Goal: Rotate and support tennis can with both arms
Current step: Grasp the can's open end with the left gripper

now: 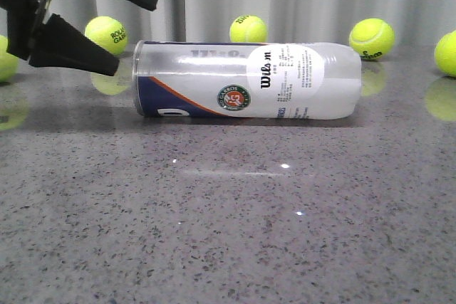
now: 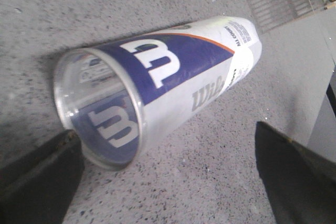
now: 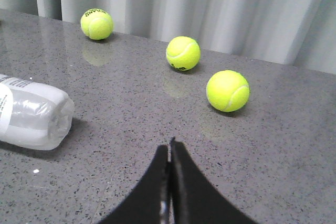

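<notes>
The can's silver rim (image 1: 137,80) is still beyond both fingers of my left gripper, so the gripper should move toward the tennis can before it closes.
The tennis can (image 1: 249,80) lies on its side on the grey table, silver-rimmed end to the left, round badge facing forward. My left gripper (image 1: 137,33) is open, one finger above and one beside the can's left end, not closed on it. In the left wrist view the can (image 2: 173,77) points its rimmed end at me; the left gripper (image 2: 164,132) is wide open, with one of its fingers (image 2: 42,177) close beside the rim. My right gripper (image 3: 169,144) is shut and empty, apart from the can's clear closed end (image 3: 31,114). It does not show in the front view.
Yellow-green tennis balls lie behind the can by the curtain (image 1: 107,33), (image 1: 248,28), (image 1: 371,38), with others at the right edge (image 1: 447,53) and left edge (image 1: 6,58). Three balls show in the right wrist view (image 3: 97,23), (image 3: 183,53), (image 3: 227,90).
</notes>
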`<state>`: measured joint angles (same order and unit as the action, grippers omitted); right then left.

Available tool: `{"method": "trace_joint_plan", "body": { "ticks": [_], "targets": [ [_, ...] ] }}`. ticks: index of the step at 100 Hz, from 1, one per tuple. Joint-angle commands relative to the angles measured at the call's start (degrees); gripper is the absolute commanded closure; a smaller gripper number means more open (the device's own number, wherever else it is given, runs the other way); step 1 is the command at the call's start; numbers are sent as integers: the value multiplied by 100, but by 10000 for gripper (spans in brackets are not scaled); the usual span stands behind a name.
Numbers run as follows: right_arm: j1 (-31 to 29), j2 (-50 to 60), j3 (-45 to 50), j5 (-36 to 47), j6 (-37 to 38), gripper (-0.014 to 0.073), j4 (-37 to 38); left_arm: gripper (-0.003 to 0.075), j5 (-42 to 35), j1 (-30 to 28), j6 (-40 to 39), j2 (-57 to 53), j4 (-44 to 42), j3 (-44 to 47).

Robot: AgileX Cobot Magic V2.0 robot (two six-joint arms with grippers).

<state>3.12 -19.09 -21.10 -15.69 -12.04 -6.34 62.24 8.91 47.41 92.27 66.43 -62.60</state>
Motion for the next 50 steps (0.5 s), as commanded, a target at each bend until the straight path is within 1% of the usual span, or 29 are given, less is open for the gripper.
{"method": "trace_joint_plan", "body": {
  "ticks": [1,32,37,44,50],
  "targets": [
    [-42,-25,-133,479,-12,660,-8,104,183,180,86,-64,529,-178],
    [-42,-25,-133,479,-12,660,-8,104,258,570,590,167,1039,-178],
    [-42,-25,-133,479,-12,660,-8,117,258,582,641,170,1117,-178],
    [-42,-25,-133,479,-12,660,-8,192,258,582,713,170,1199,-178],
    [-42,-25,-133,479,-12,660,-8,319,244,582,740,170,1214,-178]
  ]
}}
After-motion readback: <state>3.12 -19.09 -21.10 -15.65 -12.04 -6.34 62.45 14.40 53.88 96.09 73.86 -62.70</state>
